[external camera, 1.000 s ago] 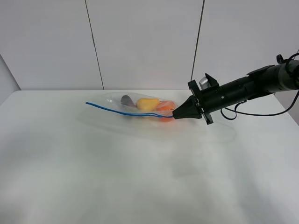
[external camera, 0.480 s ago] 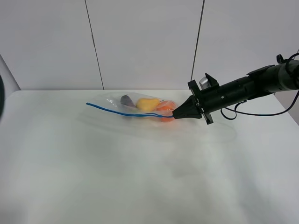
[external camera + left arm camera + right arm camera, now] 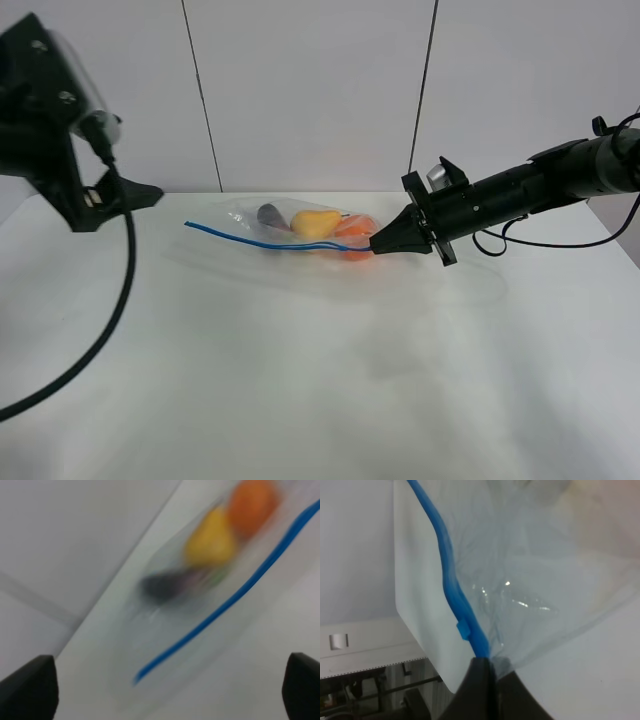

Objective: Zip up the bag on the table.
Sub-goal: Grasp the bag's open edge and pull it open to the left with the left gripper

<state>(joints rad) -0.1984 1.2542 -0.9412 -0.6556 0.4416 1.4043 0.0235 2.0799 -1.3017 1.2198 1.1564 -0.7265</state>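
I need to grab the blue zip by its slider, close to my right gripper, with my left gripper next, so that it can pull the slider along and zip the clear bag shut.
The clear bag lies on the white table at the back middle, with a yellow fruit, an orange fruit and a dark item inside. Its blue zip strip runs along the near edge. My right gripper is shut on the strip's right end, and the right wrist view shows its fingers pinched on the strip. My left gripper hangs open left of the bag, not touching it. The blurred left wrist view shows the bag ahead between spread fingertips.
The left arm's black cable loops over the table's left side. The right arm reaches in from the right with a thin cable under it. A panelled wall stands close behind the table's far edge.
The left arm has swung into view from the left and now hangs near the bag's left end. The right gripper and the bag have not moved.
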